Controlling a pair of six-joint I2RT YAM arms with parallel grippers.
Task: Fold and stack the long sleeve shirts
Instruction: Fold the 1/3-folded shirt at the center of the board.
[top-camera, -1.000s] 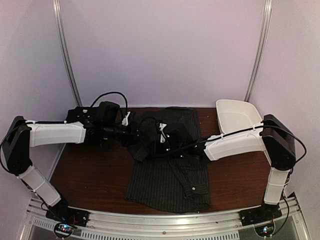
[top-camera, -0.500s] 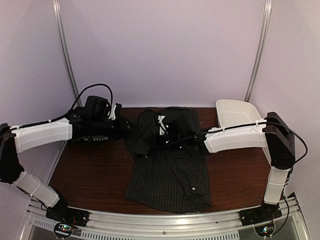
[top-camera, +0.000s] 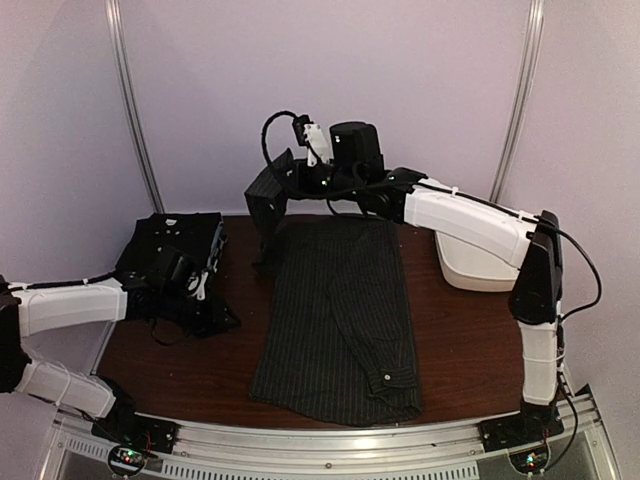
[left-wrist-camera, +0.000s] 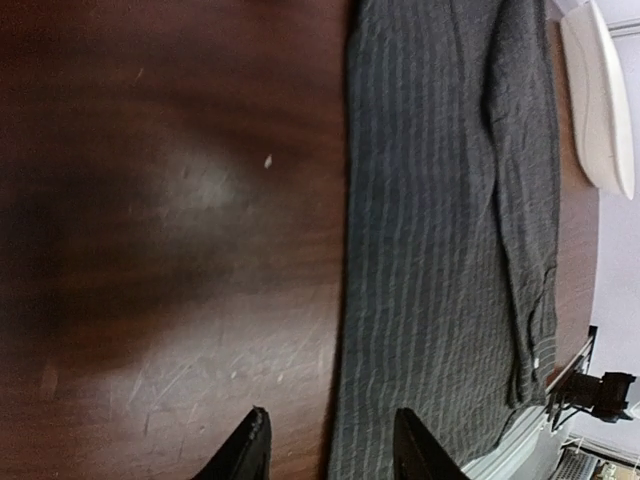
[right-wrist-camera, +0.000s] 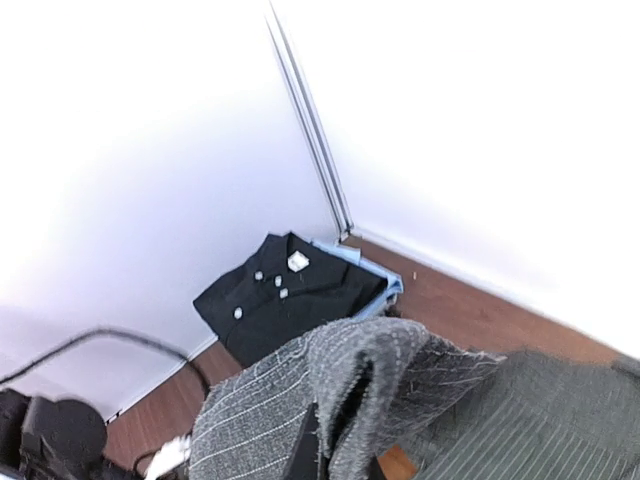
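I will next grab the pinstriped shirt with my left gripper by the open side edge at the hem corner, so I can fold that side inward with the sleeve.
A charcoal pinstriped long sleeve shirt lies lengthwise along the middle of the table, also showing in the left wrist view. My right gripper is raised high at the back, shut on a sleeve end of that shirt. The fabric hangs down from it and drapes over my right fingers. A folded black shirt with white buttons rests at the back left corner. My left gripper is low beside the shirt's left edge, open and empty.
A white tub stands at the back right, its rim visible in the left wrist view. Something light blue lies under the folded black shirt. Metal posts run up the back wall.
My right arm rose up and back, lifting the sleeve off the table. The left gripper let go of the shirt, opened and pulled back to the left and nearer. The shirt now lies flatter.
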